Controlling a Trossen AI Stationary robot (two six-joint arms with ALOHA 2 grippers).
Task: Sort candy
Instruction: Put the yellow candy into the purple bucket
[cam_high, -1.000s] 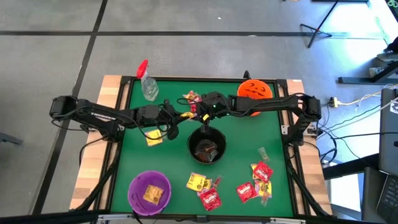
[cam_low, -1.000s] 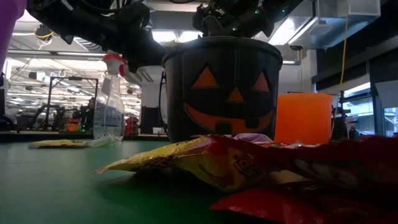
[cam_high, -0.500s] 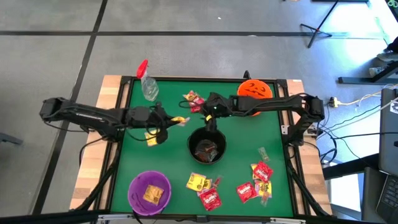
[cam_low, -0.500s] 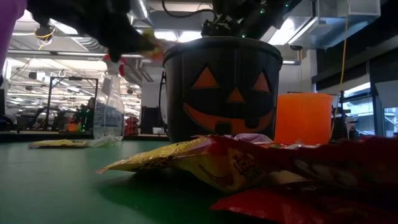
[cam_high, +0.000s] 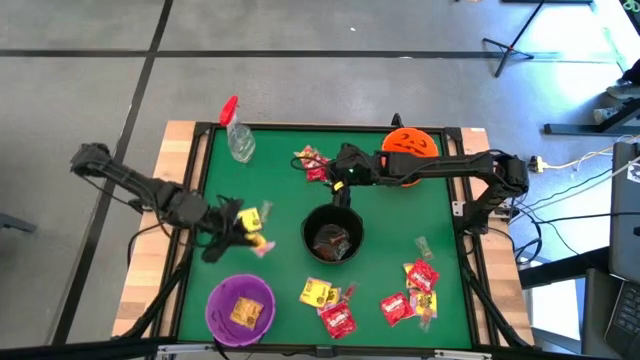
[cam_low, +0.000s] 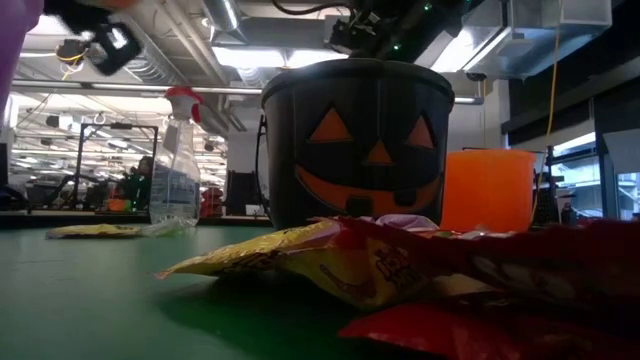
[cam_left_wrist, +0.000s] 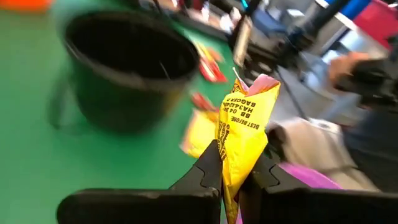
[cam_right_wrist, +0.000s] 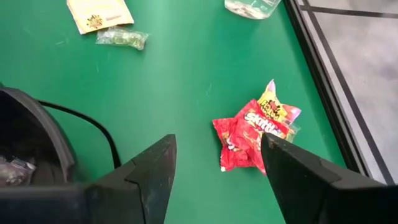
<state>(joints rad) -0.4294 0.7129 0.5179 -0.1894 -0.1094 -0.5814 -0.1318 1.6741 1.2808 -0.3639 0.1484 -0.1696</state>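
The yellow packet (cam_high: 259, 241) is hanging past the purple bowl's far rim (cam_high: 241, 278). My left gripper needs to bring the packet over the bowl before it lets go.
My left gripper (cam_high: 250, 238) hangs over the table's left half, between the black pumpkin bucket (cam_high: 332, 235) and the purple bowl (cam_high: 240, 308). It is shut on a yellow candy packet (cam_left_wrist: 244, 121). My right gripper (cam_right_wrist: 217, 180) stands open above the green table, beyond the bucket's far rim. Nothing is between its fingers. A red candy packet (cam_right_wrist: 245, 137) lies flat on the table past its fingertips. A yellow packet lies in the purple bowl. More red and yellow candy (cam_high: 415, 290) lies near the front right. My left gripper pinches one end of the yellow packet (cam_left_wrist: 233, 168) between its two fingers. The fingers come from the table's left side. The rest of the packet stands out beyond the fingertips, its pink torn end (cam_left_wrist: 264, 84) farthest off. The packet is lifted clear of the table.
A clear spray bottle (cam_high: 238, 135) with a red top stands at the far left. An orange pumpkin bucket (cam_high: 410, 145) stands at the far right. A yellow packet (cam_high: 251, 215) and a small clear one (cam_right_wrist: 121, 37) lie on the table near my left gripper.
My left gripper has drawn back from the black bucket's far rim toward the table's left and near edges, ending close to the purple bowl. The yellow packet, which was between both grippers, has gone with it. My right gripper has stayed beyond the bucket.
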